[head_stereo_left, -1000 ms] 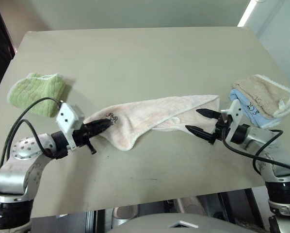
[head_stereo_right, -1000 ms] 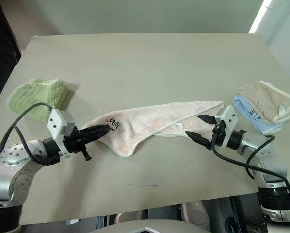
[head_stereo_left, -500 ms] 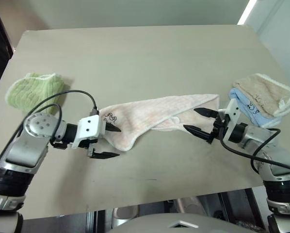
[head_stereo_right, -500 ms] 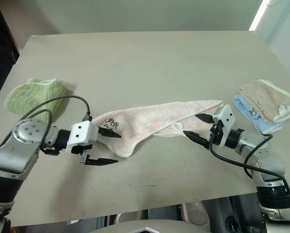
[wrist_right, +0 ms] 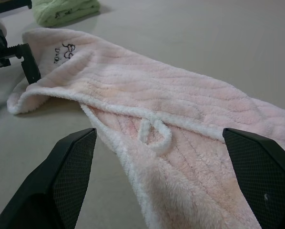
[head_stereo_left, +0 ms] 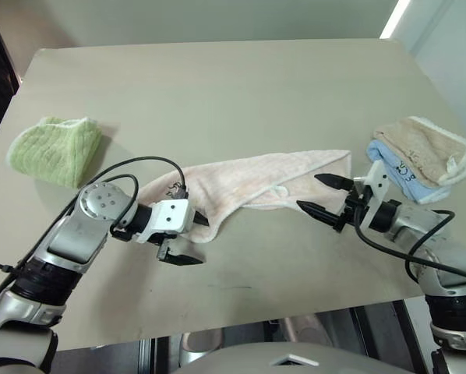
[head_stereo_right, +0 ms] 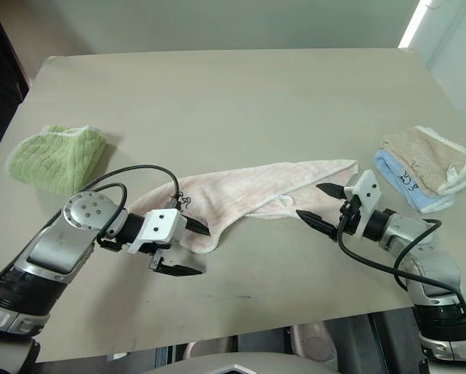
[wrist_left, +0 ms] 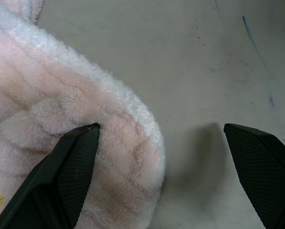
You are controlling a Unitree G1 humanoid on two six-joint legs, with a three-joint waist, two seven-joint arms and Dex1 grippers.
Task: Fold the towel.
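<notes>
My left gripper's fingers straddle the white hem (head_stereo_left: 206, 241), one sunk in the terry cloth, so it is time to close and catch the pale pink towel (head_stereo_left: 248, 183).
The pale pink towel (head_stereo_left: 248, 183) lies bunched in a long strip across the table's middle, with its dark logo (head_stereo_left: 175, 187) at the left end and its white loop (wrist_right: 154, 133) near the right end. My left gripper (head_stereo_left: 198, 241) is open at the towel's left front edge. One finger sits over the terry cloth (wrist_left: 47, 95) and the other over bare table. My right gripper (head_stereo_left: 309, 192) hovers open over the towel's right end, pointing along it, with nothing between its fingers.
A folded green towel (head_stereo_left: 54, 148) lies at the table's left. A beige towel (head_stereo_left: 420, 144) stacked on a light blue one (head_stereo_left: 408, 175) sits at the right edge. The tan table (head_stereo_left: 241, 86) is bare toward the back.
My left gripper has opened and let go of the towel's left corner. It has rolled and swung right and down to the towel's front edge. The right arm has not moved.
</notes>
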